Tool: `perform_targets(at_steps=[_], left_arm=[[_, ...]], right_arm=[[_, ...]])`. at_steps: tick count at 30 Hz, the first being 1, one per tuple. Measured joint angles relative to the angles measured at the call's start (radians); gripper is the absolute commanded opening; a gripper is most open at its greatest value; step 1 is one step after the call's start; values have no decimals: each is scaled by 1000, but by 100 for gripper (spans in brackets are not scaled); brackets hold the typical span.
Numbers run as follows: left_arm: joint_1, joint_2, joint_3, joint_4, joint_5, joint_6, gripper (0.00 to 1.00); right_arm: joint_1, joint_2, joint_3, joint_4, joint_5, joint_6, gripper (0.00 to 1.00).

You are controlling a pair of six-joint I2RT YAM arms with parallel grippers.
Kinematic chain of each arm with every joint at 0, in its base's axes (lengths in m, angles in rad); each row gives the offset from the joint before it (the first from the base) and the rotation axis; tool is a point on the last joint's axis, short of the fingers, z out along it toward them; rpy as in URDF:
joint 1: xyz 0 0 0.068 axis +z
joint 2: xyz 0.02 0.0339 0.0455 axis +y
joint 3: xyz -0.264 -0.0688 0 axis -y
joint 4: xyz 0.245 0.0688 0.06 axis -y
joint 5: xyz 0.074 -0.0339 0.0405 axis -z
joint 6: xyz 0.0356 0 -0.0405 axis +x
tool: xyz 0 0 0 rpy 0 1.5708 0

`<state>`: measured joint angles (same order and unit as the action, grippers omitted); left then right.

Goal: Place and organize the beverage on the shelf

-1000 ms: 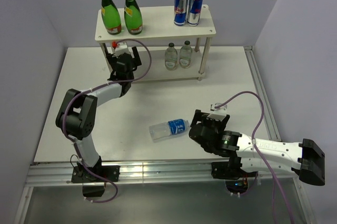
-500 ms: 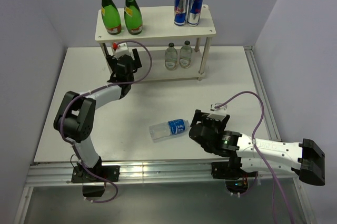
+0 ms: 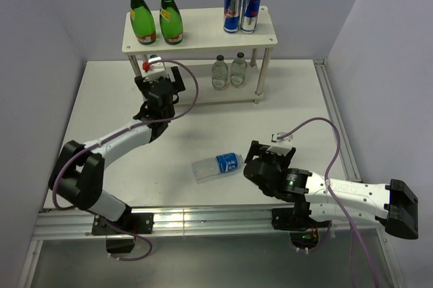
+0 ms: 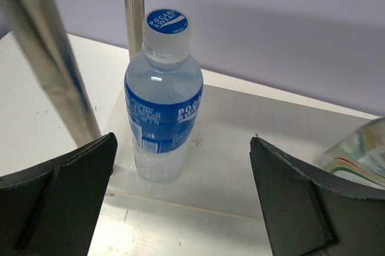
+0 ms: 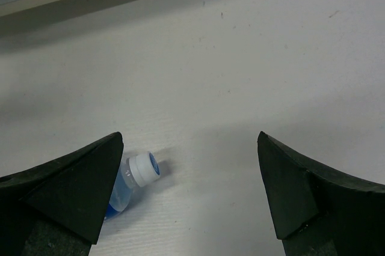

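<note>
Next, my left gripper reaches the clear plastic bottle on the tabletop and grabs its blue label point(image 3: 227, 163), which leaves its base free to stand on the shelf point(image 3: 203, 34).
The cream shelf point(image 3: 203, 34) stands at the back. Two green bottles point(image 3: 143, 21) stand on its top board at the left. Two clear pale bottles point(image 3: 229, 72) stand on the lower board at the right. A blue-labelled bottle point(image 4: 162, 112) stands upright on the lower board point(image 4: 252, 148) at the left, beside a leg. My left gripper point(image 3: 160, 80) is open and empty, just in front of that bottle, its jaws wide apart. A second blue-labelled bottle point(image 3: 216, 166) lies on its side on the table. My right gripper point(image 3: 248, 161) is open beside its cap point(image 5: 143, 169).
Two blue-and-silver cans point(image 3: 241, 11) stand on the top board at the right. Shelf legs point(image 4: 133, 3) stand to the left of the standing bottle. A raised rail point(image 3: 335, 119) runs along the table's right side, and walls close in the back and sides.
My left gripper has drawn back a little from the shelf toward the near side, and its arm has swung lower and to the left. The right arm and the lying bottle have not moved.
</note>
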<state>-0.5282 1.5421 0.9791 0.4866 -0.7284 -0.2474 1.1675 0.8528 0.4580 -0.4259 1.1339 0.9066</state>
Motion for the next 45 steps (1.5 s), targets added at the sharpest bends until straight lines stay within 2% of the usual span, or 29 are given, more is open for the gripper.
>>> perform_targets(at_steps=[5,9,16,21,31,38,45], left_arm=[[-112,-145,-55,-96,-69,-14,99],[-237,-230,-57,-266,-1,-32,98],[-426,-134,46,-584,217,-19,99],[-528,-45,72,-718,387,27,96],[-539,20,108,-885,621,78,96],[-539,39,129,-906,698,88,95],[-535,187,140,-861,686,106,89]], right_arm=[[0,0,0,0,-1,0,100],[0,-3,0,2,-2,-3,100],[0,-6,0,8,-2,-4,100],[0,-14,0,7,-3,-4,99],[0,-48,0,8,-3,-3,100],[0,-53,0,7,-4,-3,100],[0,-65,0,7,-6,-3,100]])
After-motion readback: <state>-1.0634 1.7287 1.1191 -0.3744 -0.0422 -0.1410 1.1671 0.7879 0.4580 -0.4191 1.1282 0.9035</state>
